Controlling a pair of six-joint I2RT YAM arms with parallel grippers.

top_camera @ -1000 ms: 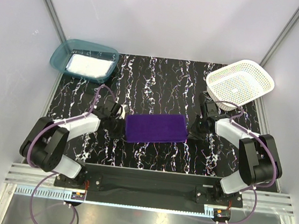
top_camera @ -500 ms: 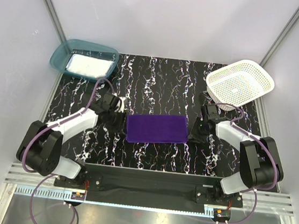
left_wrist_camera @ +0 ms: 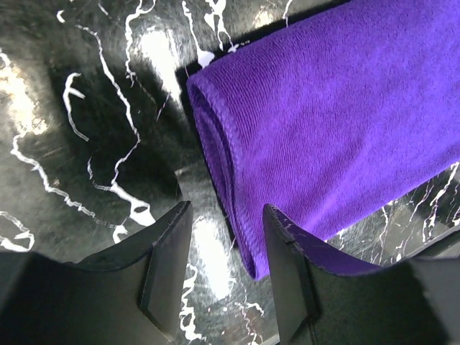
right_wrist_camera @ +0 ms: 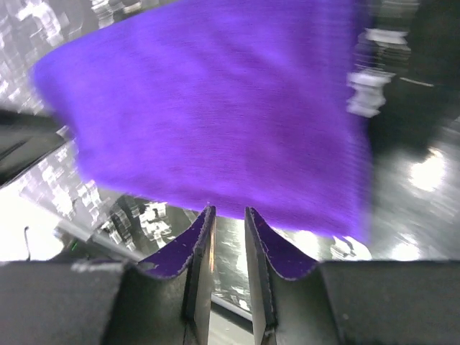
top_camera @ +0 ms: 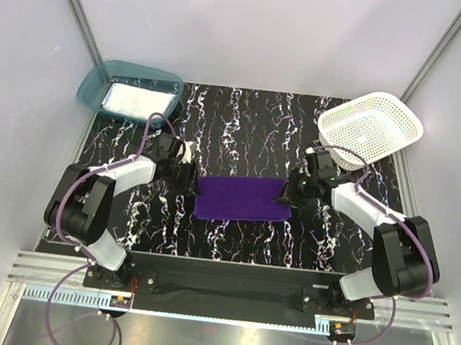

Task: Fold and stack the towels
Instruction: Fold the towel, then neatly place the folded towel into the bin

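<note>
My left gripper should next pinch the layers of the folded purple towel together at its short end. Then it can stack the purple towel, still folded, on the white towel (top_camera: 139, 100).
A deep purple towel (top_camera: 240, 197) lies folded into a flat rectangle at the middle of the table. My left gripper (top_camera: 187, 176) is at its left end, low over the table. In the left wrist view it (left_wrist_camera: 226, 244) stands open, and the towel's folded edge (left_wrist_camera: 237, 208) lies just ahead of its right finger (left_wrist_camera: 287, 273). My right gripper (top_camera: 288, 194) is at the towel's right end. Its jaws (right_wrist_camera: 226, 215) stand a narrow gap apart with nothing between them, and the blurred purple towel (right_wrist_camera: 215, 108) lies just beyond the tips. A white towel (top_camera: 139, 100) lies in the teal bin.
The teal translucent bin (top_camera: 99, 83) sits at the back left corner. A white mesh basket (top_camera: 371, 126) stands at the back right, close behind my right arm. Black marbled table (top_camera: 244, 124) lies between them. Grey walls close in on both sides.
Both grippers have gone from shut to open. The left wrist swung towards the back at the towel's left end. The right gripper slid left up to the towel's right edge.
</note>
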